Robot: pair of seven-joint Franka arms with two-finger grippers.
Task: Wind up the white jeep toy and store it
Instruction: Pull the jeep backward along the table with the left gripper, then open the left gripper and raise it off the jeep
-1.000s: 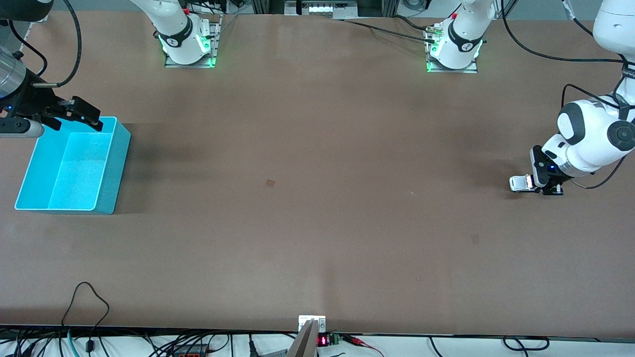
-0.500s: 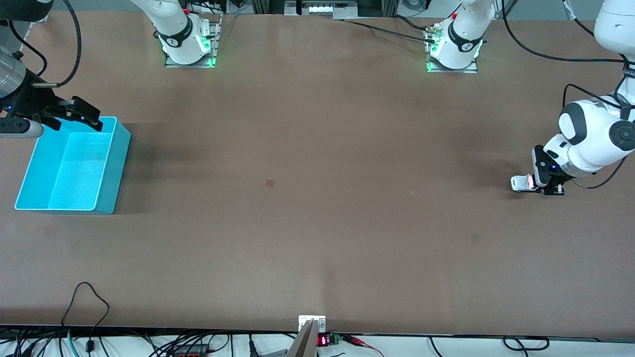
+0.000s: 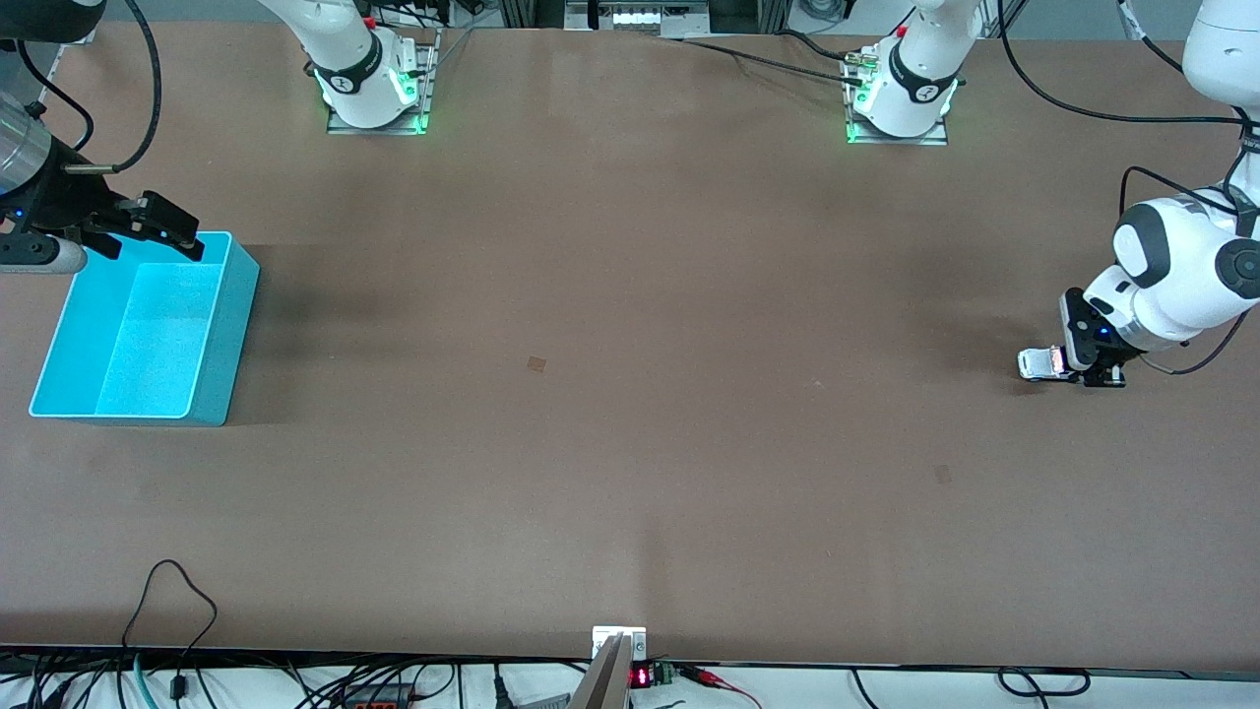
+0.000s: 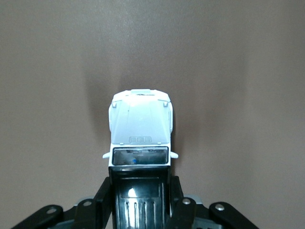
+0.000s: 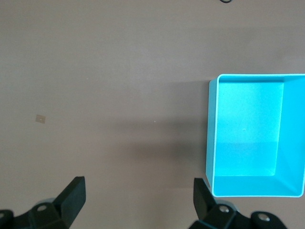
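My left gripper needs to release the white jeep toy (image 3: 1034,364) (image 4: 140,126), because the toy sits low on the tabletop with its shadow close around it.
The white jeep toy (image 3: 1034,364) is tiny and boxy, and it sits low at the table surface near the left arm's end of the table. My left gripper (image 3: 1073,366) is shut on its black rear part, and the white hood sticks out ahead of the fingers. In the left wrist view the jeep toy (image 4: 140,126) fills the middle, with the left gripper (image 4: 140,193) clamped on both sides of its black roof panel. My right gripper (image 3: 157,244) waits open in the air by the cyan bin (image 3: 224,335). Nothing is between the fingers of the right gripper (image 5: 138,188).
The cyan bin (image 5: 212,143) has nothing in it and stands at the right arm's end of the table. A small tan mark (image 3: 536,363) lies mid-table. Cables (image 3: 172,601) trail along the edge nearest the front camera. Both arm bases (image 3: 374,89) stand at the farthest edge.
The left gripper and the jeep toy have slid a little toward the left arm's end of the table. The right arm has not moved.
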